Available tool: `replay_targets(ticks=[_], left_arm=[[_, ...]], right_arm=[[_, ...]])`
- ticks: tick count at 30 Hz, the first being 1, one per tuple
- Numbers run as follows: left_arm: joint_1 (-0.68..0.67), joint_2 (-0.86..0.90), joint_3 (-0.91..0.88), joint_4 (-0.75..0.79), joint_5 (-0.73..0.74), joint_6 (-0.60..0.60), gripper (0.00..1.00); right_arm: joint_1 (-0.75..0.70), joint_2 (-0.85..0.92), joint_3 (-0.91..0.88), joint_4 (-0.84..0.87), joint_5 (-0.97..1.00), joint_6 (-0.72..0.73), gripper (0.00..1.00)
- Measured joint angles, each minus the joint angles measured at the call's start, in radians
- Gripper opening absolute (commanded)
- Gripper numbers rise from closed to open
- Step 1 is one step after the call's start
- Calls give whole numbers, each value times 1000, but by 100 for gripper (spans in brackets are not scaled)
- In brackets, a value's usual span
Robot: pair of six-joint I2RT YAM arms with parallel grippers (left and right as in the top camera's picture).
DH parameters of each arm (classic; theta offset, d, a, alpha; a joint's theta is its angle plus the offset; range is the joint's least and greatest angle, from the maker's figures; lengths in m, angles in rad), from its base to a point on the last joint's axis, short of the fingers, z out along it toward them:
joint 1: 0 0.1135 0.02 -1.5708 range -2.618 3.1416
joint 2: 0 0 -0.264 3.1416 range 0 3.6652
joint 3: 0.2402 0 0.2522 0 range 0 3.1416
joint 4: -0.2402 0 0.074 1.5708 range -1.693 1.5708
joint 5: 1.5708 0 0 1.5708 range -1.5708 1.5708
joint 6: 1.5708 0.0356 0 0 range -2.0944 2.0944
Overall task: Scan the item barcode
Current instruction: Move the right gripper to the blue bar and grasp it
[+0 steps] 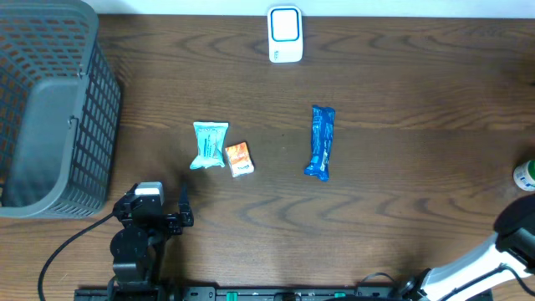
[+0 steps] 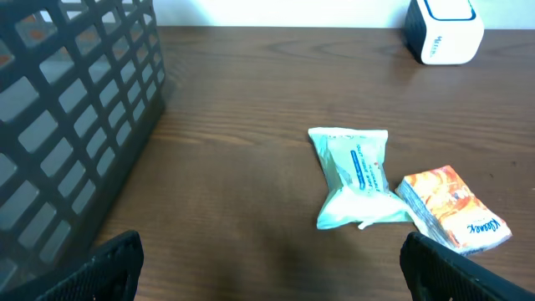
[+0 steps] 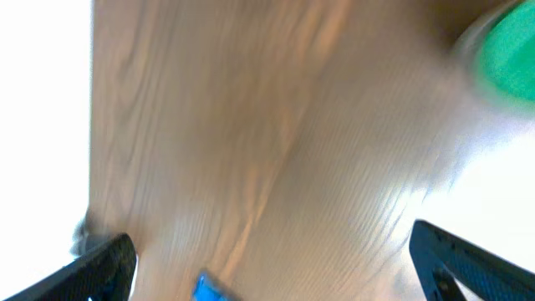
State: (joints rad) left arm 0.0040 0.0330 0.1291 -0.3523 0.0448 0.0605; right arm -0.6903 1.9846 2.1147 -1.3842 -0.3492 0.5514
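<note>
The packet has to be brought to the scanner to scan the barcode, so the robot's right hand should next grab the long blue packet around its middle.
Three packets lie mid-table: a teal packet, a small orange packet touching its right side, and a long blue packet further right. The white scanner with a blue face stands at the far edge. My left gripper sits low near the front edge, open and empty, with the teal packet just ahead of it to the right. In the blurred right wrist view my right gripper is open over bare wood, with a tip of the blue packet below it.
A tall dark mesh basket fills the left side, close to my left gripper. A green-and-white object sits at the right table edge. My right arm comes in at the front right corner.
</note>
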Motion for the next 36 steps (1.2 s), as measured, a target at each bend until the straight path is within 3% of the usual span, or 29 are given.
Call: replay_targets(ticks=[3,9,13,19,22,27,36], left_arm=[[0,0,0,0,0,0,98],[0,0,0,0,0,0,98],[0,0,0,0,0,0,98],[0,0,0,0,0,0,98],[0,0,0,0,0,0,98],[0,0,0,0,0,0,98],[0,0,0,0,0,0,98]], right_arm=[[163,-17,15,-87,-56,-76,99],[532,-13,-46,-51,53,-108,99],[880,10,-85,-6,372,19,98],[1162,97,-88,65,597,172,95],[1251,203,-89,55,687,261,86],[1300,346,-97,-2,749,408,84],[1303,378,-102,6,803,488,79]])
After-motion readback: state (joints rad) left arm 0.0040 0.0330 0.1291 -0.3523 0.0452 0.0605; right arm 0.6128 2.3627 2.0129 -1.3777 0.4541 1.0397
